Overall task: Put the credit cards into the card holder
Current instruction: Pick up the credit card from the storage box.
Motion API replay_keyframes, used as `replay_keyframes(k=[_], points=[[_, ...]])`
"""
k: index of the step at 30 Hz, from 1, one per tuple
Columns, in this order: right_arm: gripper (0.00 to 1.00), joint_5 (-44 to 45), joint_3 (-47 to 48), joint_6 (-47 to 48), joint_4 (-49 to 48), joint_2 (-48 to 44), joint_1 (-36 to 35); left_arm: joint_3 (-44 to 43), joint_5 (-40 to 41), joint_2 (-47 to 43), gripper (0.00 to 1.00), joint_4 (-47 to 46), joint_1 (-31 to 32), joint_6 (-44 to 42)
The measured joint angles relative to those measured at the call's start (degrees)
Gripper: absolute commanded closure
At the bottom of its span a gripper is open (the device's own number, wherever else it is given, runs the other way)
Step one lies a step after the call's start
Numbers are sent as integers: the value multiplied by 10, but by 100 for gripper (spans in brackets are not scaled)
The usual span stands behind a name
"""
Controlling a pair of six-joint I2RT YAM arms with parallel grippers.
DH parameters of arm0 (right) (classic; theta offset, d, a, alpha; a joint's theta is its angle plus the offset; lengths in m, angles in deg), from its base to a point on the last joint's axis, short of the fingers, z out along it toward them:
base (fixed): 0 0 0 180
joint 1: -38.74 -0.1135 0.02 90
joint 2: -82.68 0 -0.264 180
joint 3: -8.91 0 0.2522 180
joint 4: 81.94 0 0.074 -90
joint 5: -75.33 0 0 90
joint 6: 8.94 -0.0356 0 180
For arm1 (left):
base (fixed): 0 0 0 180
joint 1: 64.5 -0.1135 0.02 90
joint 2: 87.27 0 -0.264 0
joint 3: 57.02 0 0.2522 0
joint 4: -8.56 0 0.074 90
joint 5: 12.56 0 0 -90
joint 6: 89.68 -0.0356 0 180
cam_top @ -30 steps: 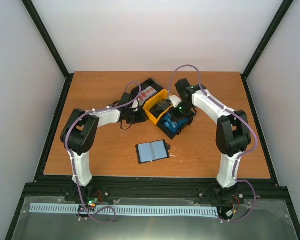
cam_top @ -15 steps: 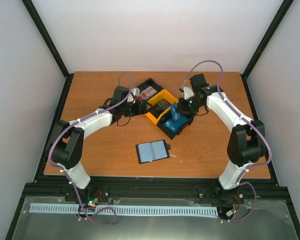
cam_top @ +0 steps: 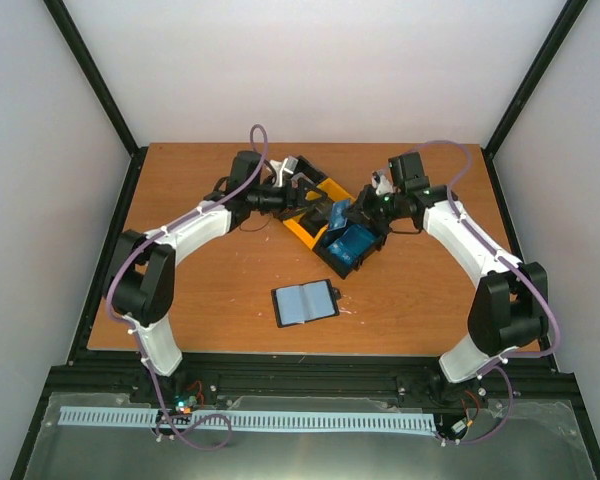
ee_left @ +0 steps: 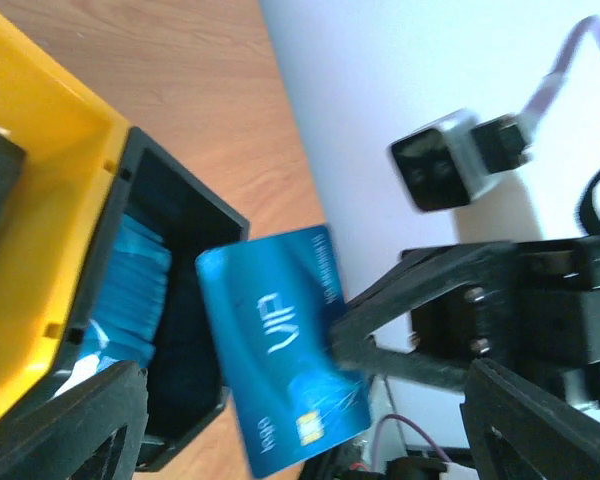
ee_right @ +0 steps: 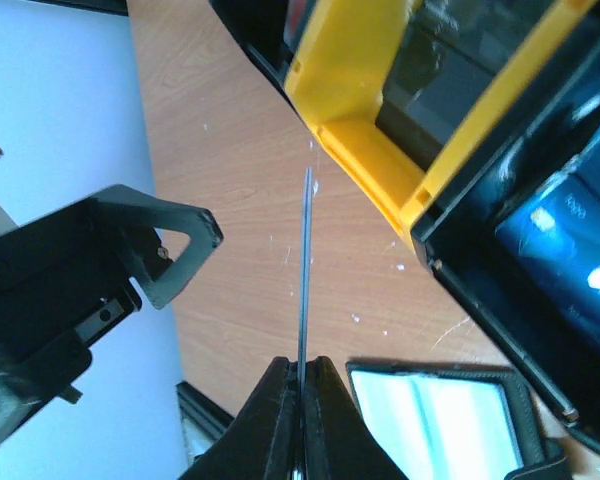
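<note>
My left gripper isn't ready to close yet: its fingers face the card's printed side [ee_left: 278, 350] instead of the card's edge [ee_left: 225, 370]. It needs to turn and move about 3 cm up and about 3 cm to the right first, then close on the card.
My right gripper [cam_top: 348, 212] is shut on a blue credit card [cam_top: 337, 214], held upright above the bins. In the right wrist view the card [ee_right: 305, 260] shows edge-on, pinched between the fingertips [ee_right: 302, 395]. The left wrist view shows the card's [ee_left: 280, 350] printed face, with the right gripper's black fingers [ee_left: 420, 300] behind it. My left gripper [cam_top: 305, 190] stands open just left of the card, not touching it; its fingers [ee_left: 75, 425] frame the view. More blue cards [cam_top: 355, 243] lie in the near black bin. The card holder [cam_top: 305, 302] lies open on the table.
Three joined bins sit mid-table: a yellow one [cam_top: 308, 218] between two black ones [cam_top: 372, 252]. The yellow bin [ee_right: 355, 95] holds dark items. The card holder [ee_right: 440, 420] lies at the bottom of the right gripper's view. Bare wooden tabletop [cam_top: 200, 300] surrounds it.
My left arm swung back and right to the bins and its gripper opened wide. My right gripper lifted a blue card out of the near black bin and drew back to the right.
</note>
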Motion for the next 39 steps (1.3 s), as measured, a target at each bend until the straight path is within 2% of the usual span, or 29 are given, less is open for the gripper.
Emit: replay_keyframes(k=[6, 12, 15, 18, 22, 27, 31, 39], points=[[95, -44, -53, -83, -48, -12, 12, -23, -57, 39, 17, -10, 0, 56], [95, -82, -56, -118, -87, -19, 25, -32, -57, 57, 18, 21, 0, 71], [95, -99, -56, -125, -101, -24, 26, -37, -61, 57, 22, 26, 0, 78], [95, -115, -56, -125, -112, -24, 26, -38, -82, 58, 32, 15, 0, 99], [93, -133, -56, -125, -128, -24, 26, -43, -115, 63, 52, -20, 2, 141], [92, -150, -56, -122, -150, -24, 26, -41, -145, 64, 71, -80, 5, 195], [95, -163, -56, -123, -168, -24, 26, -39, -159, 64, 73, -118, 5, 225], [97, -173, -64, -127, -197, -33, 26, -34, -167, 64, 68, -139, 6, 244]])
